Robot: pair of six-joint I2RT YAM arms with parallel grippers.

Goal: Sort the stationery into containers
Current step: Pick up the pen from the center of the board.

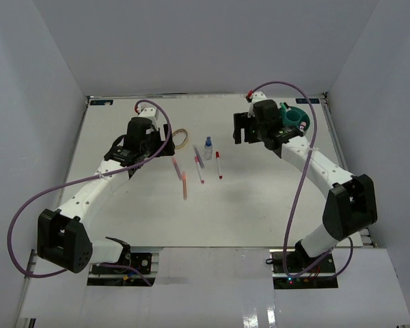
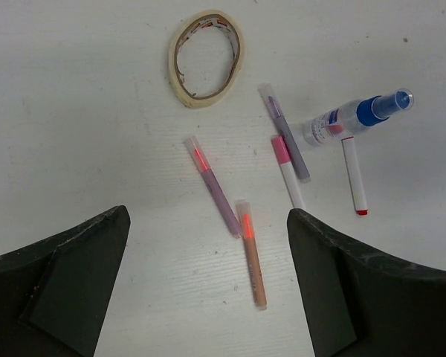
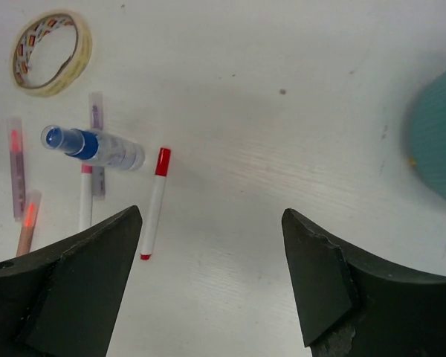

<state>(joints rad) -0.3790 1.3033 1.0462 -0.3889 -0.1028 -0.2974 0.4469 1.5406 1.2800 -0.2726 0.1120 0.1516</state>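
Note:
The red-capped pen's tail should stay free to go into the organiser [image 1: 294, 116], so my right gripper next needs to grab the pen by its body [image 1: 218, 161] beside the cap.
Several thin pens lie mid-table: a red-capped white pen [image 1: 219, 165], a pink-capped one [image 1: 199, 171], an orange one [image 1: 184, 184] and a purple one [image 1: 175, 164]. A clear blue-capped bottle [image 1: 208, 143] stands upright beside them and a tan loop [image 1: 181, 138] lies behind them, toward the left. The teal organiser [image 1: 294, 116] stands at the back right. My left gripper [image 1: 162, 142] is open and empty above the pens; its view shows the orange pen [image 2: 251, 253] between its jaws below. My right gripper [image 1: 240, 130] is open and empty, between the bottle and the organiser [image 3: 438, 141]. No eraser shows.
White walls close in the table on the left, back and right. The right arm's elbow [image 1: 348, 205] stands near the right edge. In the right wrist view the bottle [image 3: 93, 146] lies left of the jaws and the red pen just inside the gap between them.

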